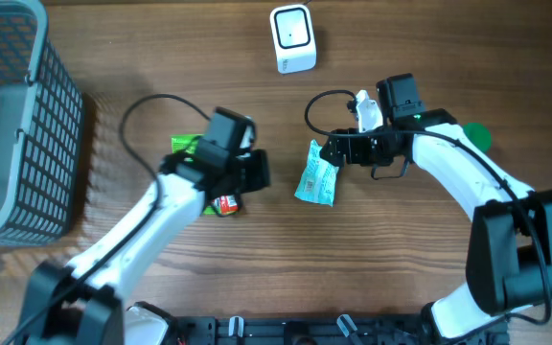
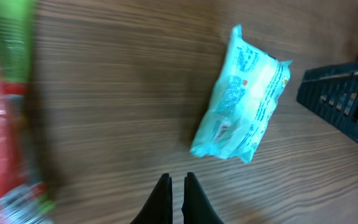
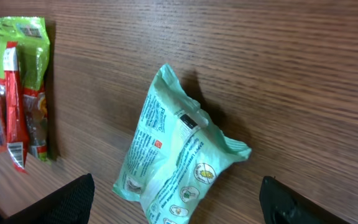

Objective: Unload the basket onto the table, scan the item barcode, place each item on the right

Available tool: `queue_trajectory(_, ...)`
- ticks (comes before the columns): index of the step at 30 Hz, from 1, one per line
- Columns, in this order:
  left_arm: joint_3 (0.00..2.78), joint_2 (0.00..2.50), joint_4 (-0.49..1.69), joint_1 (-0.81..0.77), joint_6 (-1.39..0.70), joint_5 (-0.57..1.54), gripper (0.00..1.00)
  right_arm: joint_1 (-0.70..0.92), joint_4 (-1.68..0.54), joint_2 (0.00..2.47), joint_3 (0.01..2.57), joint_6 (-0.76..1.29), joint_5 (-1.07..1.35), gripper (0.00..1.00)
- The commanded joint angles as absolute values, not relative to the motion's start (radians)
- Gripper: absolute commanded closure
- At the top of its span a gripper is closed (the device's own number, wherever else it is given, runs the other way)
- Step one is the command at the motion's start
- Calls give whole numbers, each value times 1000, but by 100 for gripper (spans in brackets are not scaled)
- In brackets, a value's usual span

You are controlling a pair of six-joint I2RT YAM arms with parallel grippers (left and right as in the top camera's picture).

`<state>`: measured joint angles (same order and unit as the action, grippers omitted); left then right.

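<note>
I am not ready to close my right gripper yet: the packet [image 1: 316, 174] lies flat below its open fingers, and they would likely miss the packet now. I need to lower my right gripper first, then close it on the packet.
A teal packet [image 1: 316, 174] of wipes lies flat on the wooden table between the two arms. In the right wrist view the packet [image 3: 173, 162] sits between the wide-apart fingers of my open right gripper [image 3: 176, 186], with no finger touching it. In the overhead view my right gripper [image 1: 333, 151] is at the packet's upper right end. My left gripper [image 1: 260, 171] is just left of the packet, shut on nothing. Seen from the left wrist, its tips [image 2: 178, 177] hover short of the packet [image 2: 241, 99]. The white scanner [image 1: 292, 38] stands at the back centre.
A grey mesh basket [image 1: 17, 125] fills the far left. Green and red snack packs [image 1: 190, 146] lie under the left arm and show in the right wrist view [image 3: 17, 81]. A green round object [image 1: 475, 134] sits behind the right arm.
</note>
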<state>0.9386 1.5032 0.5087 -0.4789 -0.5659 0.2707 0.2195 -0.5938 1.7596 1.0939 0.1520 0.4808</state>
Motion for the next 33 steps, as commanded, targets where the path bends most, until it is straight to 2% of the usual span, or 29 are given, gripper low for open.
queue_trajectory(1,929,1608,385,-537,-616,309,96,221,-586,1798,1098,160,533,14)
queue_trajectory(7,929,1716,237,-576,-616,374,96,221,-583,1816,1098,168,533,15)
queue_trajectory(9,929,1741,215,-581,-616,374,96,221,-576,1824,1098,168,533,18)
queue_trajectory(23,929,1870,178,-588,-619,366,96,221,-543,1906,1097,213,585,22)
queue_trajectory(27,929,1888,175,-587,-618,366,96,221,-536,1925,1097,213,585,29)
queue_trajectory(29,929,1897,175,-588,-618,365,96,221,-535,1928,1097,212,585,38)
queue_trajectory(33,929,1902,175,-593,-618,348,96,221,-527,1928,1097,212,585,42)
